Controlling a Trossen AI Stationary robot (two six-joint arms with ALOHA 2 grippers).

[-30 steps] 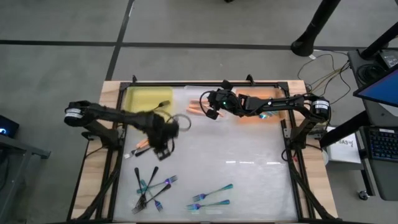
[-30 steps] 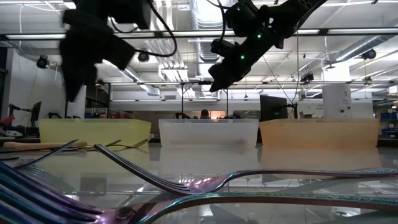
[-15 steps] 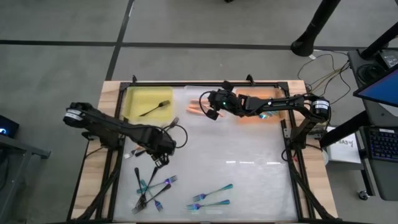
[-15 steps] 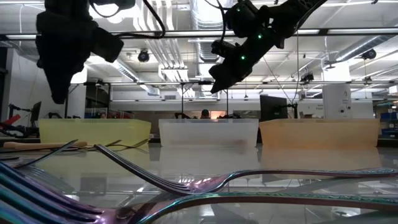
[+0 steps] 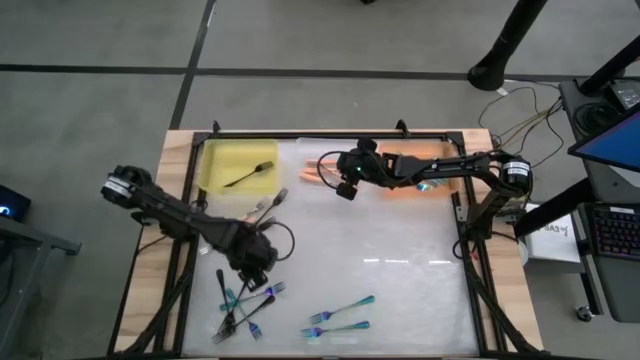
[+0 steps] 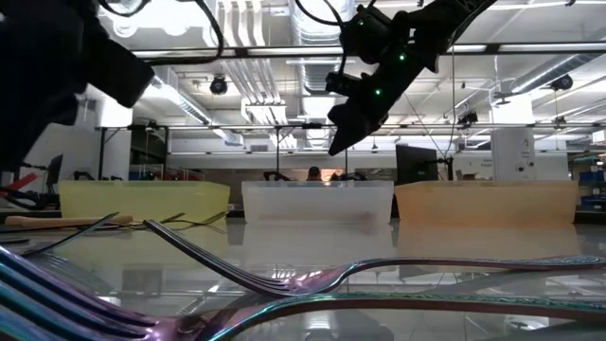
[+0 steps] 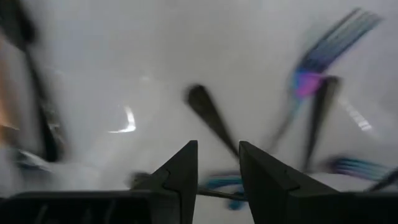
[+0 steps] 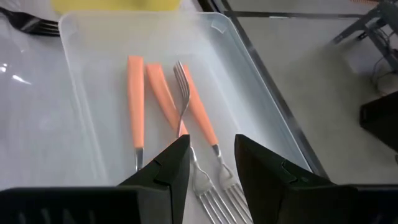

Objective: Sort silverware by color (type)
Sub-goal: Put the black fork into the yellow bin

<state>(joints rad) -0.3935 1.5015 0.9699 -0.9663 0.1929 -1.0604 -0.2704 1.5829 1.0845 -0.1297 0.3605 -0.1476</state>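
The black fork is next for my left gripper, which will grab it by its handle's slim section (image 7: 227, 140) to sort the black silverware from the teal (image 7: 309, 78).
My left gripper (image 5: 255, 262) (image 7: 217, 165) is open and holds nothing. It hangs just above the table, over a black fork's handle (image 7: 210, 117) at the far end of a heap of black and teal-blue forks (image 5: 240, 300). My right gripper (image 5: 343, 188) (image 8: 211, 162) is open too, and hovers over the clear bin (image 8: 249, 56). Three orange-handled forks (image 8: 163, 93) lie flat on that bin's floor. One black fork (image 5: 250, 175) lies in the yellow bin (image 5: 215, 160). Two more teal forks (image 5: 340, 318) lie on the table near its near edge.
Three bins stand in a row along the far edge: yellow (image 6: 142, 199), clear (image 6: 317, 199) and orange (image 6: 488, 201). Loose forks lie near the yellow bin (image 5: 268, 205) and farther left (image 5: 225, 238). The mat's middle and right side (image 5: 400, 260) hold nothing.
My left gripper has swung from beside the yellow bin toward the near edge and dropped over the heap of forks. A black fork now lies in the yellow bin. My right gripper has shifted slightly toward the near-right above the clear bin.
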